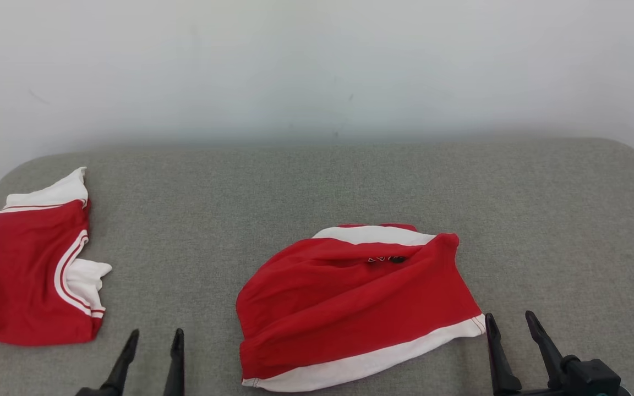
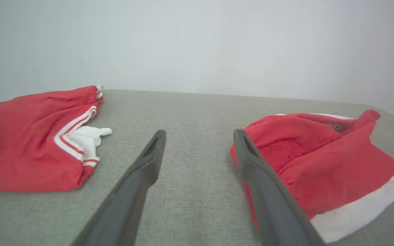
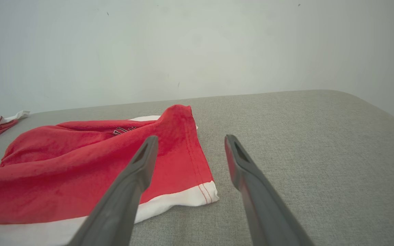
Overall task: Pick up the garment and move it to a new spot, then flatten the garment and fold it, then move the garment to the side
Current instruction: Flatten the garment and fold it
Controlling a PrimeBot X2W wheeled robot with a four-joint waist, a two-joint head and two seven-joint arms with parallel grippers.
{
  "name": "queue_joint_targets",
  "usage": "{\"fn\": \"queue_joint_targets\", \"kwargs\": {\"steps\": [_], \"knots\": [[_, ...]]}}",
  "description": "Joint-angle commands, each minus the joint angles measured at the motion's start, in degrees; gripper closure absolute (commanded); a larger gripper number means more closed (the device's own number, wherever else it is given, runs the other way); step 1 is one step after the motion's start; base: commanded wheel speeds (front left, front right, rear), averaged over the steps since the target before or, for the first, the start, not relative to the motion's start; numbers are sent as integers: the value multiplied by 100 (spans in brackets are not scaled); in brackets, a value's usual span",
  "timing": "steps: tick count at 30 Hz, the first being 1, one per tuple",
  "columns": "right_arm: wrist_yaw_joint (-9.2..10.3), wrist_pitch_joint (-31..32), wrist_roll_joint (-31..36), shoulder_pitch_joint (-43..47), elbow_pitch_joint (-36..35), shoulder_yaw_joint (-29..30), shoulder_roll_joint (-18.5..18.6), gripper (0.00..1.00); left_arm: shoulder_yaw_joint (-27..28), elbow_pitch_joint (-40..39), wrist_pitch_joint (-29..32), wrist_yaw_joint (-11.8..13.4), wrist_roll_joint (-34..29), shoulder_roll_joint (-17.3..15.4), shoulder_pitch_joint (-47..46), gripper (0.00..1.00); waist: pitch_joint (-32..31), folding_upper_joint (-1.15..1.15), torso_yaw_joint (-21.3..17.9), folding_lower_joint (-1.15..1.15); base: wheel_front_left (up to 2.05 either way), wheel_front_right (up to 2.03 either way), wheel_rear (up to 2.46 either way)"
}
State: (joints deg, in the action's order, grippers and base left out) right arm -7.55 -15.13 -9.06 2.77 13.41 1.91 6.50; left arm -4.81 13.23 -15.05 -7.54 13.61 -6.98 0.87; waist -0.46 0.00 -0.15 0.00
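My right gripper grabs the garment by the right end of the near white hem next, since that corner lies right beside its open fingers.
A red garment [image 1: 355,305] with white bands lies rumpled and loosely folded on the grey padded surface, near the front middle; it also fills the right of the left wrist view [image 2: 323,160] and the left of the right wrist view [image 3: 91,160]. My left gripper [image 1: 154,338] stands open at the lower left, between the two pieces of clothing, holding nothing [image 2: 198,135]. My right gripper [image 1: 509,320] is open just right of the garment's near white hem corner, empty [image 3: 190,140].
A second red and white garment [image 1: 31,275] lies folded at the surface's far left edge [image 2: 36,140]. The grey surface [image 1: 542,220] has rounded back corners and ends at a pale wall. Bare fabric lies to the right and behind.
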Motion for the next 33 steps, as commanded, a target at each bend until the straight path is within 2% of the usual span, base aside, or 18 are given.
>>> {"fn": "queue_joint_targets", "kwargs": {"steps": [1,10,19,27,33], "knots": [[13,-2,30,68,-9,12,14,0,142,-146,-19,14,-79,51,113,0,-64,0,54,0,0,0,0],[13,-2,84,194,-12,108,47,0,875,-369,-19,16,-500,144,439,0,-145,0,80,0,0,0,0],[13,-2,121,321,1,171,46,0,1106,-453,-19,39,-687,328,674,0,-133,0,60,0,0,0,0],[13,-3,372,159,229,169,174,0,804,-307,-19,-1,-650,378,524,0,-79,0,75,0,0,0,0],[13,-2,418,-127,693,134,315,0,-128,124,-19,15,-525,203,365,0,-8,0,86,0,0,0,0]]}}
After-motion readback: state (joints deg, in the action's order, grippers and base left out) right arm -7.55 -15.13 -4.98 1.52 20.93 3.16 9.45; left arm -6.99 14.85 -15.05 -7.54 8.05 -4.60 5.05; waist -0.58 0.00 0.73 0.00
